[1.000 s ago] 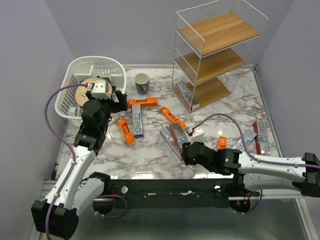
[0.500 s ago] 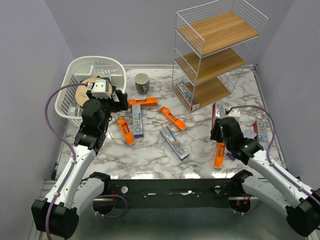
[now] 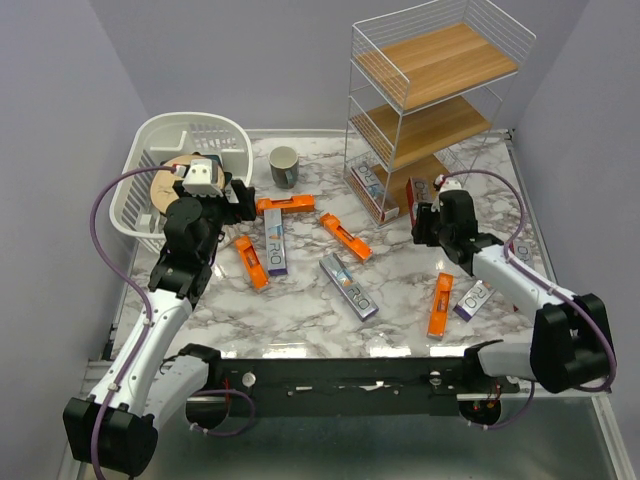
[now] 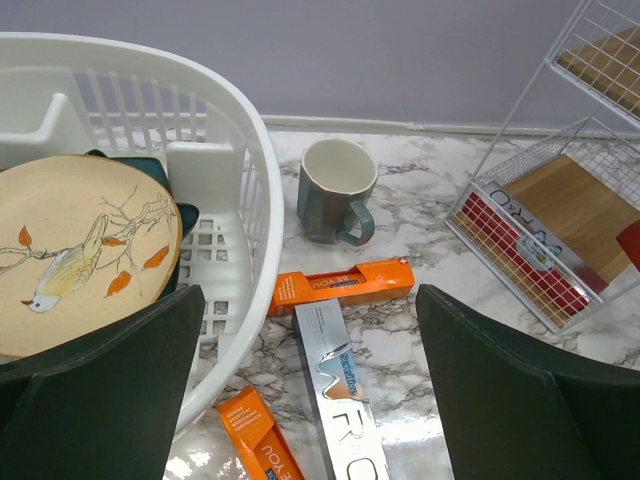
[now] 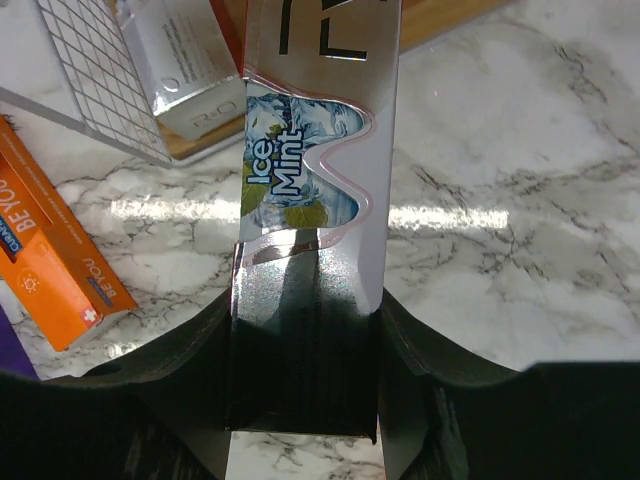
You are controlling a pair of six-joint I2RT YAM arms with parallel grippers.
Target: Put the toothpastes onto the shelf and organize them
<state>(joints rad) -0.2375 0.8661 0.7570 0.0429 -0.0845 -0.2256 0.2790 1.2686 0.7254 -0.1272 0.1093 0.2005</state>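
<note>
Only the far end of the box is above the bottom level of the shelf and the rest is above the table, so the right gripper should keep holding the box. It should move about 6 cm outward and about 2 cm down first, then let go.
My right gripper (image 3: pixel 426 216) is shut on a silver "Ice Mint" toothpaste box (image 5: pixel 315 180) with a red side (image 3: pixel 413 194) and holds it at the front of the bottom tier of the shelf (image 3: pixel 436 60). One silver-red box (image 3: pixel 372 190) lies on that tier and also shows in the right wrist view (image 5: pixel 185 70). Several orange and silver-purple boxes lie on the table: orange (image 3: pixel 283 204), silver-purple (image 3: pixel 275 245), orange (image 3: pixel 345 236), silver (image 3: pixel 349 285), orange (image 3: pixel 439 303). My left gripper (image 3: pixel 236 200) is open and empty above an orange box (image 4: pixel 342 284) and a silver box (image 4: pixel 340 385).
A white plastic basket (image 3: pixel 228 140) with a bird-painted plate (image 4: pixel 80 250) stands at the back left. A grey-green mug (image 3: pixel 284 166) stands beside it. More boxes lie at the right: one silver-purple (image 3: pixel 474 298), one silver-red (image 3: pixel 525 262). Purple walls close in both sides.
My right arm has swung from the table's middle front to the back right, carrying the silver box up to the shelf's bottom tier. The left arm has not moved.
</note>
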